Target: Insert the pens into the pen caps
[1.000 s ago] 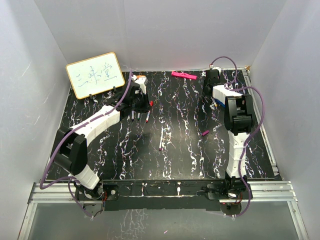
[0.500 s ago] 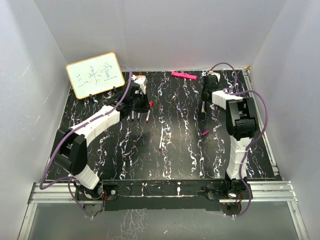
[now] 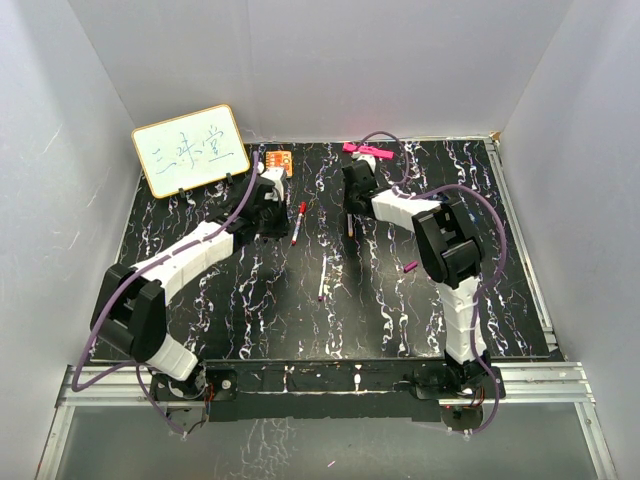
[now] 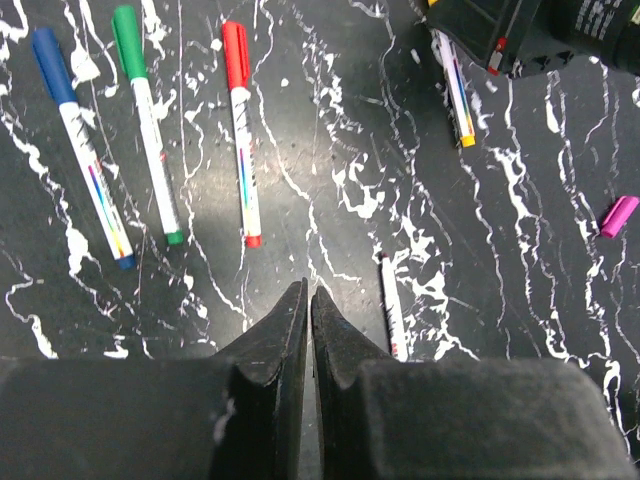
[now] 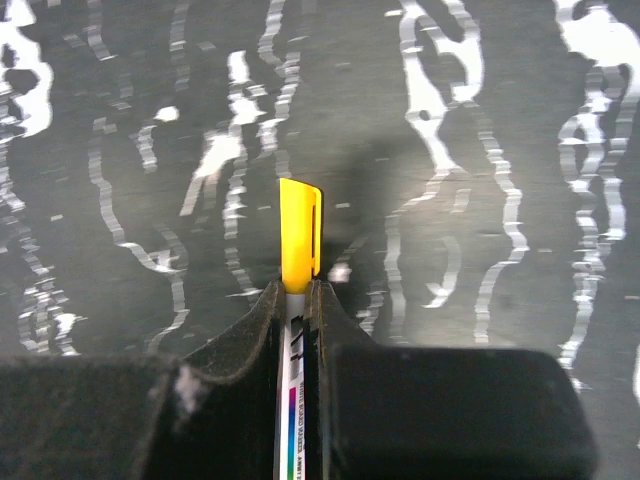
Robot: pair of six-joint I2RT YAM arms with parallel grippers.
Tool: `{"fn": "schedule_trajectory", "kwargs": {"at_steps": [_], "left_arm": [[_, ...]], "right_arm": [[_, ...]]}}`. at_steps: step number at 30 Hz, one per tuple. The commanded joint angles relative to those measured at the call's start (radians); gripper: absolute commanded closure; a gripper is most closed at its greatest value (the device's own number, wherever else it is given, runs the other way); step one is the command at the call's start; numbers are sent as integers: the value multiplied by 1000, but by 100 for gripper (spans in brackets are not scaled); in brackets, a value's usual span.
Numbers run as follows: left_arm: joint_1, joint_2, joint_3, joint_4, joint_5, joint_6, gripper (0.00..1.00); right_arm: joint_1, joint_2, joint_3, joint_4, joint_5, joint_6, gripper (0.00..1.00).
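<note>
I need to move the white pen toward the row before my right gripper lets go of it. The pen would drop short of the row, a wide gap from the red-capped pen (image 3: 298, 222).
My right gripper (image 5: 297, 290) is shut on a white pen (image 5: 294, 400); the pen's yellow cap (image 5: 298, 235) sticks out past the fingertips, above the table. From above, this gripper (image 3: 351, 212) hangs over the far middle of the table. My left gripper (image 4: 308, 292) is shut with nothing in it, and from above it (image 3: 267, 218) sits left of the red-capped pen (image 3: 298, 222). In the left wrist view, a blue-capped pen (image 4: 82, 150), a green-capped pen (image 4: 148, 130) and the red-capped pen (image 4: 241, 130) lie side by side. An uncapped white pen (image 3: 323, 277) lies mid-table. A purple cap (image 3: 409, 267) lies to its right.
A small whiteboard (image 3: 190, 150) leans at the far left. A flat pink bar (image 3: 367, 150) lies at the back edge, and a small orange object (image 3: 278, 160) lies near the left arm. White walls close in the black marbled table (image 3: 250, 320) on three sides.
My right gripper closed on the yellow-capped pen at the far right and carried it left to the far middle. My left gripper shifted slightly away from the capped pens.
</note>
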Motion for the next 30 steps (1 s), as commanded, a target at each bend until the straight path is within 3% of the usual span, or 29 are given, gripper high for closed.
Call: {"fn": "schedule_trajectory", "kwargs": {"at_steps": [1, 14, 24, 30], "left_arm": [[-3, -62, -43, -7, -9, 13, 92], [-5, -93, -245, 188, 131, -42, 78], [-72, -72, -312, 324, 103, -95, 63], [-139, 4, -278, 328, 48, -86, 58]], "right_arm": [[27, 56, 47, -63, -4, 78, 100], [98, 114, 146, -69, 25, 136, 100], [154, 138, 166, -79, 96, 143, 100], [162, 117, 157, -78, 138, 129, 69]]}}
